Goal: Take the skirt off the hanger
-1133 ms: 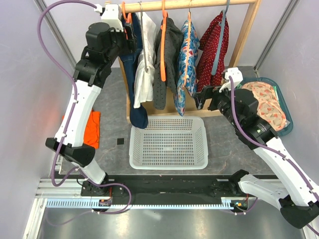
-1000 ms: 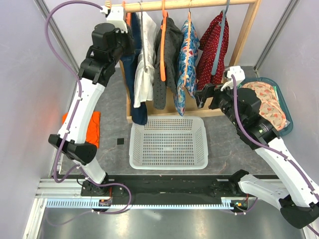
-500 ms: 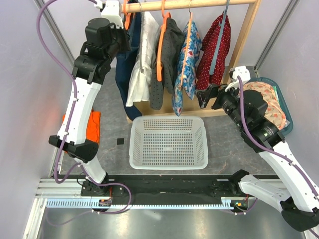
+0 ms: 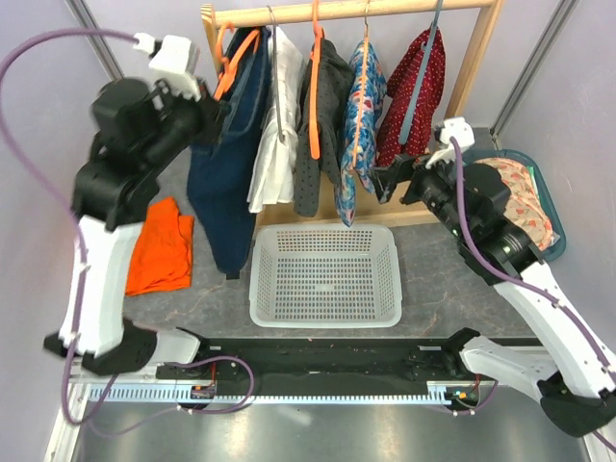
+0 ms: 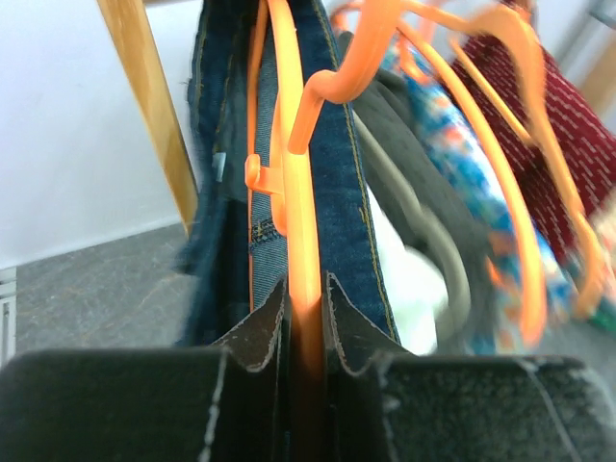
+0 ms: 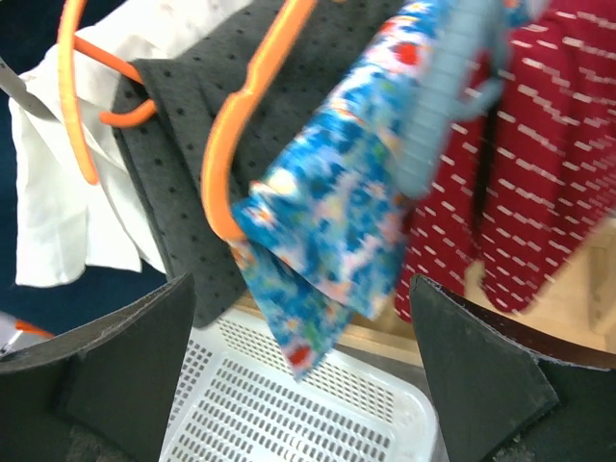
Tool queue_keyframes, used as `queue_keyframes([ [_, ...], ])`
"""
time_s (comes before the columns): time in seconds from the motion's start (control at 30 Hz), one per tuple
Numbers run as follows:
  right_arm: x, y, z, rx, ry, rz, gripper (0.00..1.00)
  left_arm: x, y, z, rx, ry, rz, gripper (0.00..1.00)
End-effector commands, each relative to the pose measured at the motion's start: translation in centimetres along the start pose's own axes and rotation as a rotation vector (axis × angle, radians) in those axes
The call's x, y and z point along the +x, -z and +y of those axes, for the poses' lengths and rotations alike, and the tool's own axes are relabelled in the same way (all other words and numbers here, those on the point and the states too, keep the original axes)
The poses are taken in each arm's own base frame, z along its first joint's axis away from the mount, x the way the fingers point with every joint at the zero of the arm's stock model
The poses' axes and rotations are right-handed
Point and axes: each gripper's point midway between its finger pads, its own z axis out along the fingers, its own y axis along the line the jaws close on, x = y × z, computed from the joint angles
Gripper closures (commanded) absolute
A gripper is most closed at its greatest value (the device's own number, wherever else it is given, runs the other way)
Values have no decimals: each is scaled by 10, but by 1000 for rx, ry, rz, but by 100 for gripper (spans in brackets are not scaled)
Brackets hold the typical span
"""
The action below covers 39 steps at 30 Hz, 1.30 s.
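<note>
My right gripper grabs the denim skirt's upper edge (image 4: pixel 254 60) beside the orange hanger (image 4: pixel 229 74) next, which leaves the hanger free to slip out.
A dark blue denim skirt (image 4: pixel 226 183) hangs on an orange hanger (image 4: pixel 234 60) lifted off the left end of the wooden rail (image 4: pixel 385 9), swung out to the left. My left gripper (image 4: pixel 214 96) is shut on that hanger. In the left wrist view the orange hanger (image 5: pixel 289 192) runs straight up between the closed fingertips of the left gripper (image 5: pixel 306 298), with the denim skirt (image 5: pixel 342 164) right behind it. My right gripper (image 4: pixel 387 183) stands wide open in front of the hanging clothes, holding nothing. The right gripper (image 6: pixel 298 289) faces a blue floral garment (image 6: pixel 337 231).
On the rail hang a white garment (image 4: pixel 274 144), a grey dotted one (image 4: pixel 322 115), the floral one (image 4: pixel 361 115) and a red one (image 4: pixel 419 91). A white basket (image 4: pixel 255 289) sits below. An orange cloth (image 4: pixel 162 245) lies left; a teal tray (image 4: pixel 544 188) with patterned fabric stands right.
My left arm has pulled the orange hanger and skirt leftward and toward the front, away from the other clothes. The right gripper has risen slightly toward the floral garment, still open.
</note>
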Motion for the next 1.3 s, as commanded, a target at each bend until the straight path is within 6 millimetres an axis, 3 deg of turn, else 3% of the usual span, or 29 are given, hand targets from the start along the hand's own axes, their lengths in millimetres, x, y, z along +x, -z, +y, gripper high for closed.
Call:
queue_keyframes([
  [0.0, -30, -16, 33, -110, -18, -57, 2, -36, 88, -35, 224, -132, -150, 98],
  [0.13, -60, -34, 64, -191, -34, -116, 2, -6, 136, -40, 297, -262, -102, 98],
  [0.3, -98, -33, 98, -290, -97, -211, 2, 25, 197, -63, 479, -339, -62, 98],
  [0.4, -121, -17, 116, -359, -144, -291, 2, 38, 211, -67, 511, -332, -48, 98],
  [0.53, -143, 0, 142, -384, -163, -375, 2, 42, 209, -65, 497, -315, -32, 98],
  [0.6, -144, -1, 153, -382, -149, -381, 2, 43, 205, -66, 501, -294, -17, 98],
  [0.73, -126, -6, 186, -389, -86, -334, 2, 40, 201, -68, 509, -283, -13, 98],
  [1.1, -102, -42, 176, -227, -15, -310, 2, 36, 210, -67, 504, -291, -39, 98],
  [1.27, -91, -54, 183, -235, -15, -281, 12, 36, 213, -68, 508, -285, -41, 98],
])
